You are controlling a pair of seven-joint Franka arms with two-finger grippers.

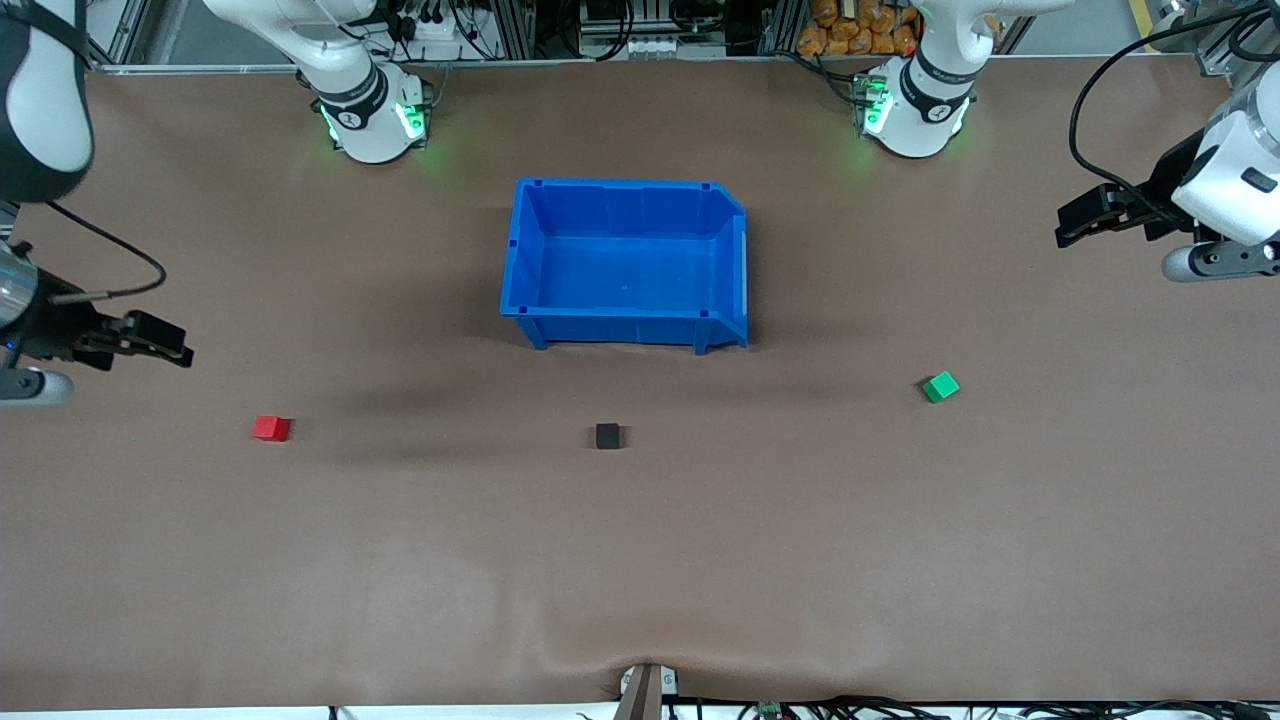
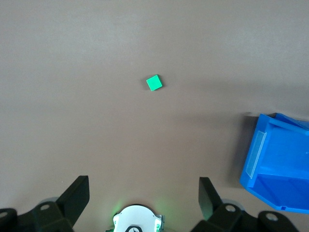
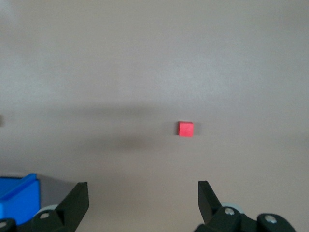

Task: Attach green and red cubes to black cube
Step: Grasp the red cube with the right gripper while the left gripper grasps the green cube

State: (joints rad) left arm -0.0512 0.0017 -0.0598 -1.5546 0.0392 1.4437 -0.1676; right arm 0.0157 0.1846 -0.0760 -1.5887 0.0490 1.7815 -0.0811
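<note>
The red cube (image 1: 270, 428) should next be held by its opposite sides with my right gripper, so I can attach it to the black cube (image 1: 607, 436).
The black cube (image 1: 607, 436) sits on the brown table, nearer to the front camera than the blue bin. The red cube (image 1: 270, 428) lies toward the right arm's end; it also shows in the right wrist view (image 3: 185, 128). The green cube (image 1: 940, 387) lies toward the left arm's end; it also shows in the left wrist view (image 2: 154, 82). My left gripper (image 1: 1075, 225) (image 2: 144, 193) hangs open and empty, high over the table's end, away from the green cube. My right gripper (image 1: 165, 340) (image 3: 143, 198) hangs open and empty, high over its end, away from the red cube.
An empty blue bin (image 1: 540, 300) stands mid-table, between the arm bases and the black cube; its corner shows in the left wrist view (image 2: 270, 159) and the right wrist view (image 3: 19, 193). The table's front edge has a small bracket (image 1: 645, 690).
</note>
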